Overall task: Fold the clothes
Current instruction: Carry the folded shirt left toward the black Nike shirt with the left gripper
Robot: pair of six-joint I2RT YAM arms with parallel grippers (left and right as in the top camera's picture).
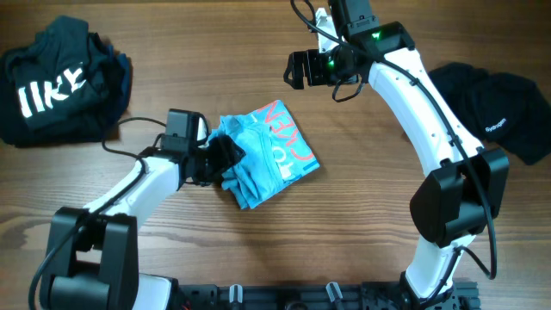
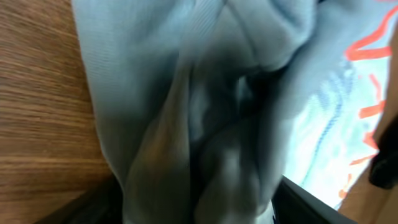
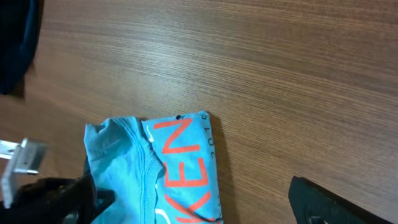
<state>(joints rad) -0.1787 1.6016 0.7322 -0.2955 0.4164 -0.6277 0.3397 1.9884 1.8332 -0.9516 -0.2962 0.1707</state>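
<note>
I should next pick up the folded blue T-shirt with my left gripper by its bunched edge (image 2: 198, 171) to lay it on the black garment. That leaves the lettering clear.
The clothes in play are a light sky-blue T-shirt (image 1: 274, 157) with reddish lettering, lying as a compact folded bundle mid-table. My left gripper (image 1: 226, 160) is at the bundle's left edge. In the left wrist view its dark fingers (image 2: 326, 202) stand wide apart, and shadowed blue cloth (image 2: 205, 112) bunches up between them and fills the view. My right gripper (image 1: 297, 69) hangs open above bare table behind the shirt, touching nothing. In the right wrist view the shirt (image 3: 180, 168) lies below, between the right gripper's spread fingers (image 3: 329, 202).
A crumpled black garment with white lettering (image 1: 60, 82) lies at the back left. Another black garment (image 1: 499, 108) lies at the right edge, beside the right arm. The wooden table (image 1: 362, 224) surrounds the shirt.
</note>
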